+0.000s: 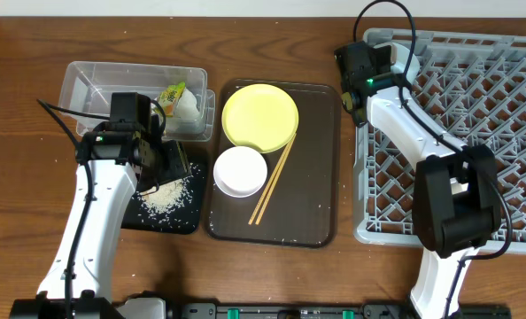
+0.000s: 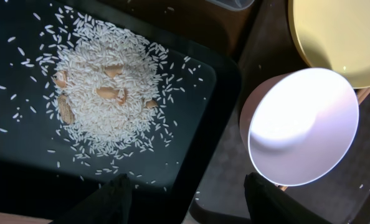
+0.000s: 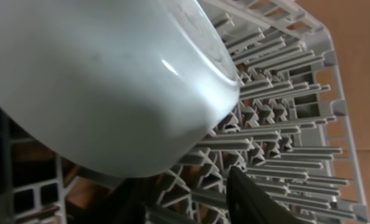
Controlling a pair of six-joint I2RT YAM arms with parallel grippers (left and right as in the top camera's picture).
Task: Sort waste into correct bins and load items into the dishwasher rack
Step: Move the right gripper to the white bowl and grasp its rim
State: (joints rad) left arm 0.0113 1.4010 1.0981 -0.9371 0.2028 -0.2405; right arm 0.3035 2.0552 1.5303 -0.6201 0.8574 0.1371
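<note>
My right gripper pinches the white bowl's rim on the side facing the rack next. That leaves the bowl's body free to load tilted.
My left gripper is open and empty, hovering over the right edge of the shallow black tray, which holds a heap of white rice. The white bowl with pinkish outside stands empty on the brown serving tray, next to the yellow plate and the chopsticks. The clear tub holds the yellow-green wrapper and the white tissue. My right gripper is open over the grey rack, just below the light blue bowl, which lies tilted in the rack. The small cup is out of view.
The brown serving tray lies between the black tray and the rack, with a few stray rice grains on it. Some tan food bits sit in the rice heap. My right arm stretches over the rack's left side.
</note>
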